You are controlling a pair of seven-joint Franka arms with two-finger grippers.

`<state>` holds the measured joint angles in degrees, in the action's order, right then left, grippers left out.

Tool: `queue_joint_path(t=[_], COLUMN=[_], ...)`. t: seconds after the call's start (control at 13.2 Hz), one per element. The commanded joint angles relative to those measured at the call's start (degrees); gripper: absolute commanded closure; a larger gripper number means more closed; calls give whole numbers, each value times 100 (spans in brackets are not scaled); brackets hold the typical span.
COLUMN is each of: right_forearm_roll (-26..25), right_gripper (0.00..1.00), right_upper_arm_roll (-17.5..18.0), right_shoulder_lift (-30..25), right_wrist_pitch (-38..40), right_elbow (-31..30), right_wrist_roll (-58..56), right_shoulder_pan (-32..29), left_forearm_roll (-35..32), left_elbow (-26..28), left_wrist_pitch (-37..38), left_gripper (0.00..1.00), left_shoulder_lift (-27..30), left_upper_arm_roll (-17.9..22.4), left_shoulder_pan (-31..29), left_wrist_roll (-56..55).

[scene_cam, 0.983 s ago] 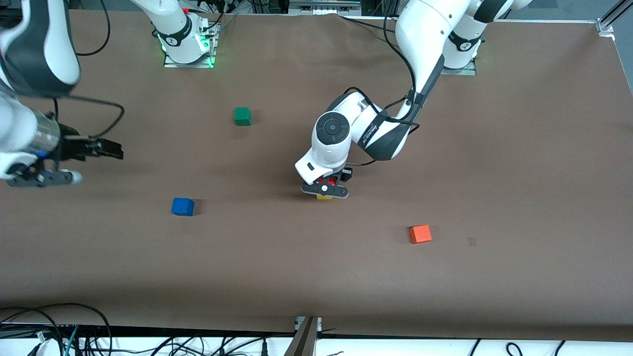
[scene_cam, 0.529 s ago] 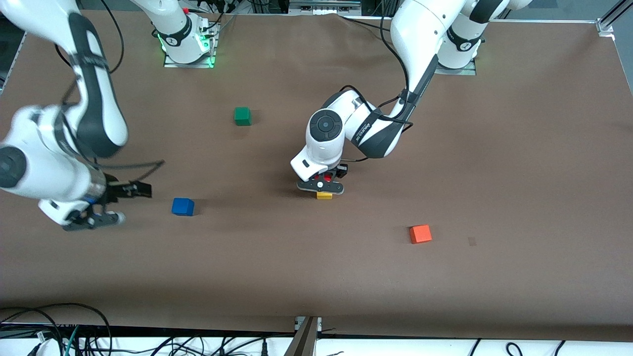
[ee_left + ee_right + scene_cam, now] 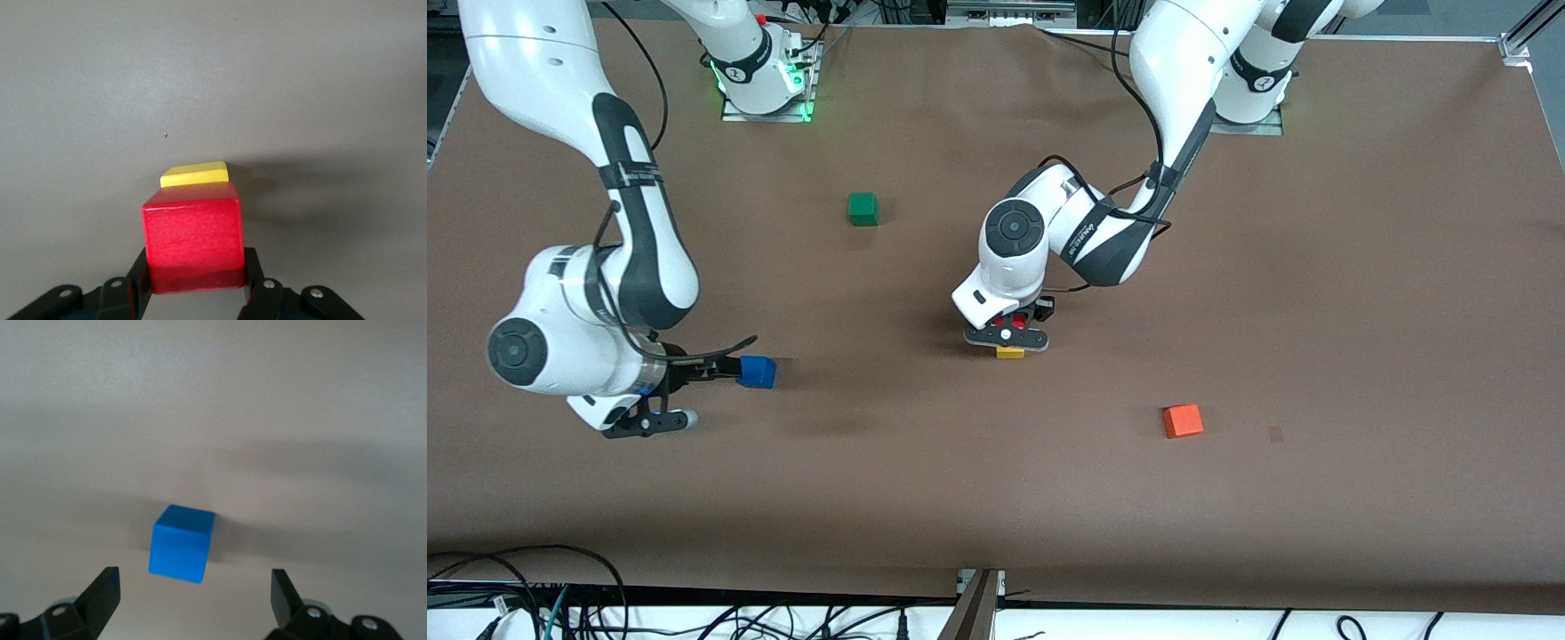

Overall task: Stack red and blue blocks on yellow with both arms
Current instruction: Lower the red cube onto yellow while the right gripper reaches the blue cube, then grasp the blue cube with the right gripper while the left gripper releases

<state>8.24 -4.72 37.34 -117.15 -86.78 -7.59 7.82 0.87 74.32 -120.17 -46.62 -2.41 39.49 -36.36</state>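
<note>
The blue block (image 3: 757, 372) should go over the yellow cube (image 3: 1010, 353), so I should next pick up the blue block by its opposite sides with my right gripper.
My left gripper (image 3: 1007, 336) is shut on the red block (image 3: 1011, 319) (image 3: 193, 230) and holds it right over the yellow cube (image 3: 1010, 353) in the middle of the table. In the left wrist view only a strip of the yellow cube (image 3: 195, 175) shows past the red one; I cannot tell whether they touch. The blue block (image 3: 757, 372) (image 3: 180, 543) sits on the table toward the right arm's end. My right gripper (image 3: 649, 421) (image 3: 193, 584) hangs open beside it, a little closer to the right arm's end. The block lies ahead of the fingertips (image 3: 105, 581), not between them.
A green cube (image 3: 863, 208) sits farther from the front camera, between the two stacks of action. An orange cube (image 3: 1183, 420) lies nearer the camera toward the left arm's end. Cables run along the table's near edge (image 3: 996, 591).
The right arm has swung in from the table's end and come down beside the blue block. The left gripper has hardly moved, with the red block over the yellow cube.
</note>
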Motion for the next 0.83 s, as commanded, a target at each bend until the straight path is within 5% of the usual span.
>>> queue_joint_path(t=[0.0,0.76], right_forearm_roll=[107,81], right_gripper=[0,1], right_upper_arm_roll=[-12,-12], right_shoulder_lift=[-51,-51], right_wrist_pitch=[-597,-1486], right_elbow=[-497,-1227], right_wrist_roll=[3,188], right_shoulder_pan=[158,317], left_forearm_roll=[-87,-87], left_elbow=[-207,-216], left_wrist_pitch=[47,-120], left_gripper=[100,100], left_shoulder_lift=[-128,-163], left_upper_arm_roll=[56,65], left_shoulder_pan=[59,50], left_wrist_roll=[-126,-126])
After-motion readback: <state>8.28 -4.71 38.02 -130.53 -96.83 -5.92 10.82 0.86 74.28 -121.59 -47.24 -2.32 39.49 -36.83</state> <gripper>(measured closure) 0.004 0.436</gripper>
